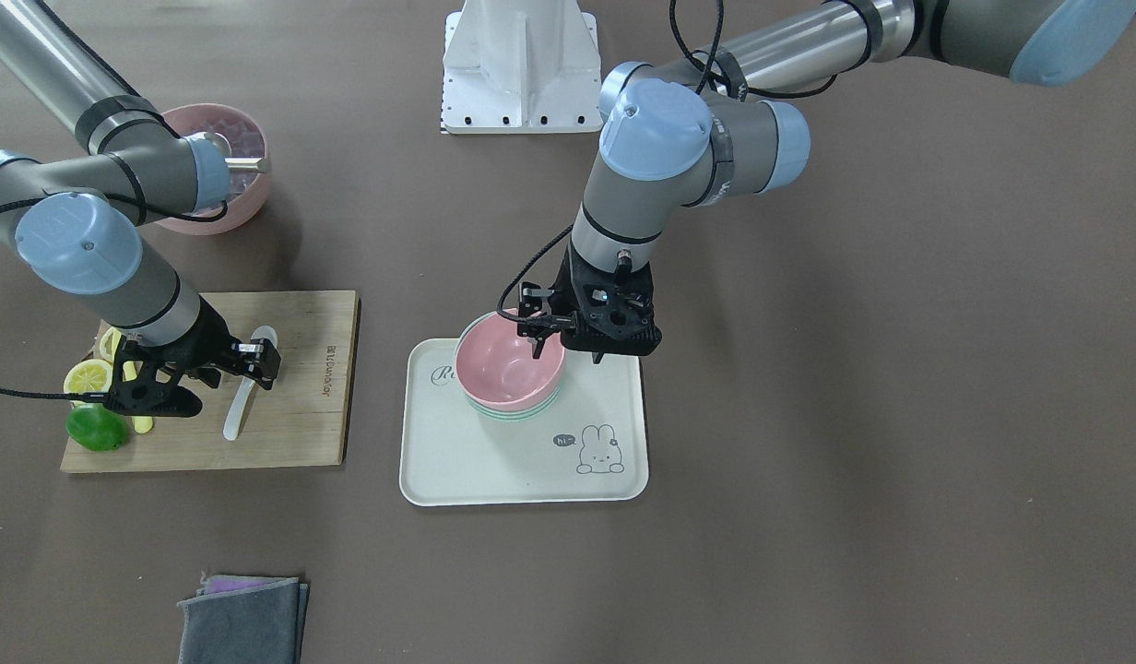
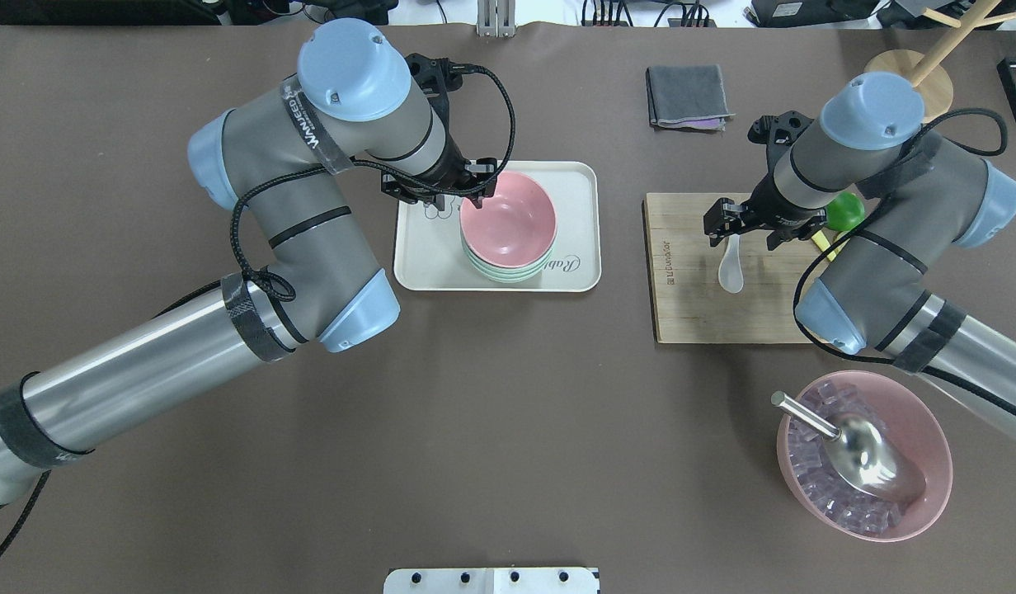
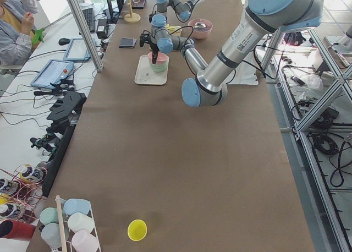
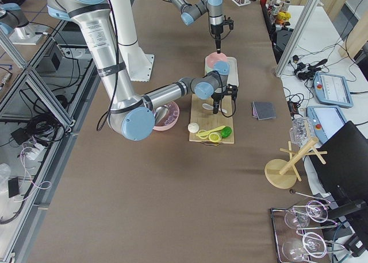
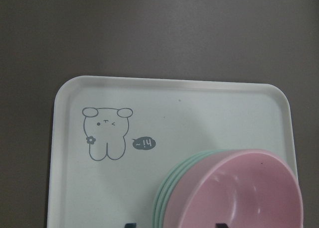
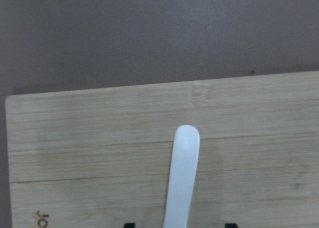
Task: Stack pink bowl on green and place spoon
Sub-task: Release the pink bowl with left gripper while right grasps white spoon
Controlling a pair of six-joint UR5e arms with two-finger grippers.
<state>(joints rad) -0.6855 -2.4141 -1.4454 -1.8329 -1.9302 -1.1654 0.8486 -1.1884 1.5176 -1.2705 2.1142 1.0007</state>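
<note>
Next, my right gripper grabs the white spoon by its handle to put it in the stacked pink bowl [image 1: 503, 371].
A pink bowl [image 2: 508, 219] sits nested on a stack of green bowls [image 2: 500, 272] on a white tray [image 2: 574, 186]; it also shows in the left wrist view [image 5: 239, 193]. My left gripper [image 2: 463, 196] is open and straddles the pink bowl's rim, with one finger inside the bowl and one outside. A white spoon [image 2: 731, 268] lies flat on a wooden cutting board [image 2: 706, 313]. My right gripper [image 2: 743, 224] is open and hangs low over the spoon's handle [image 6: 182, 173], which lies between the two fingertips.
Lemon slices [image 1: 87, 376] and a green lime [image 1: 96, 429] lie on the board's far side behind the right gripper. A large pink bowl of ice cubes with a metal scoop [image 2: 863, 454] stands near the right arm. A grey cloth [image 2: 688, 95] lies beyond the tray.
</note>
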